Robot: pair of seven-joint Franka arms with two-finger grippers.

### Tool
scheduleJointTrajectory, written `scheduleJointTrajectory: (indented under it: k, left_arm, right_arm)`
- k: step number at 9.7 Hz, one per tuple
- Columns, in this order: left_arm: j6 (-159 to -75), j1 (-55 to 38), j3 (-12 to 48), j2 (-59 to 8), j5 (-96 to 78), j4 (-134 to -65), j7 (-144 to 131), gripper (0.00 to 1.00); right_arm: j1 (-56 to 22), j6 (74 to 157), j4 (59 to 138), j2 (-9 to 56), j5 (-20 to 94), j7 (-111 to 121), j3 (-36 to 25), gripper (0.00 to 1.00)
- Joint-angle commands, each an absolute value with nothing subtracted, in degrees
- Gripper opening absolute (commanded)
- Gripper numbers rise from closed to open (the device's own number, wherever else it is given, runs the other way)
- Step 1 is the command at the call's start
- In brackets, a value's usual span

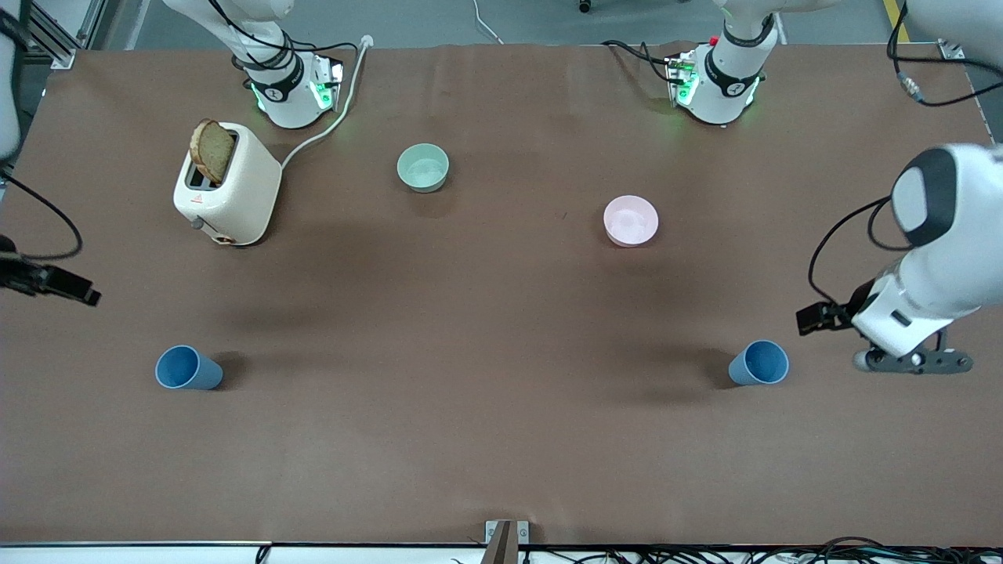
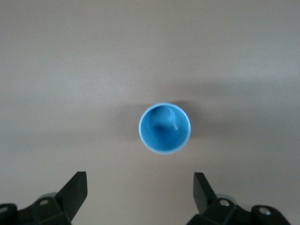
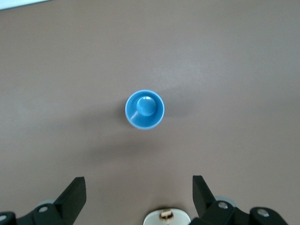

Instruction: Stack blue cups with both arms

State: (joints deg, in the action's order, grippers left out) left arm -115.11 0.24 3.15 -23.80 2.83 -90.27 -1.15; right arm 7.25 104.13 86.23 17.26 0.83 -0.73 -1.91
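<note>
My right gripper has a blue cup to stack into the other blue cup point(image 1: 759, 363), so next it needs to pick up its own blue cup by its rim point(image 1: 175, 347).
Two blue cups stand upright on the brown table, both near the front camera. One cup point(image 1: 188, 368) is toward the right arm's end and the other cup point(image 1: 758, 363) is toward the left arm's end. My left gripper point(image 1: 913, 360) hangs in the air beside its cup. In the left wrist view it point(image 2: 140, 183) is open and empty, with the cup point(image 2: 164, 128) below, seen from above. My right gripper point(image 1: 55, 283) is up at the table's edge. In the right wrist view it point(image 3: 138, 185) is open and empty, with its cup point(image 3: 145, 109) below.
A cream toaster point(image 1: 231, 188) with a slice of bread stands near the right arm's base. A mint-green bowl point(image 1: 423, 167) and a pink bowl point(image 1: 631, 220) sit farther from the front camera than the cups. Bare brown table point(image 1: 470, 368) lies between the cups.
</note>
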Motion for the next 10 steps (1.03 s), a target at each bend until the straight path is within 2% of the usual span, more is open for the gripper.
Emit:
scheduleJointTrajectory:
  k: [1,4,6,7,8,9,10]
  left_arm:
    - [-120.9,2.5,3.3,-29.4,3.8,-90.4,-1.7,0.90]
    - [-123.0,2.9,3.4,-32.9,3.8,-91.2,-1.6,0.90]
    - [-123.3,3.0,3.5,-35.1,3.0,-91.2,-1.6,0.86]
    - [-123.5,3.1,3.6,-36.5,3.1,-91.2,-1.5,0.76]
    - [-124.2,3.1,3.7,-37.0,3.0,-91.3,-1.6,0.73]
    - [-124.7,3.0,3.8,-37.3,2.9,-91.7,-1.7,0.65]
    - [-124.6,2.9,4.0,-37.4,2.3,-91.9,-1.7,0.51]
  right_arm:
    - [9.8,109.7,86.3,24.4,1.8,5.4,-1.6,1.00]
    - [10.9,118.2,89.2,29.3,1.8,8.7,-1.4,1.00]
    - [10.8,128.6,95.2,30.4,1.8,8.8,-1.2,1.00]
    - [10.8,129.5,95.1,31.8,1.9,8.8,-1.1,1.00]
    - [10.9,130.9,94.9,33.0,3.3,8.8,-1.1,1.00]
    - [10.8,133.0,95.0,34.2,4.6,8.8,-1.0,1.00]
    - [10.7,133.2,95.1,34.9,4.9,8.9,-1.0,1.00]
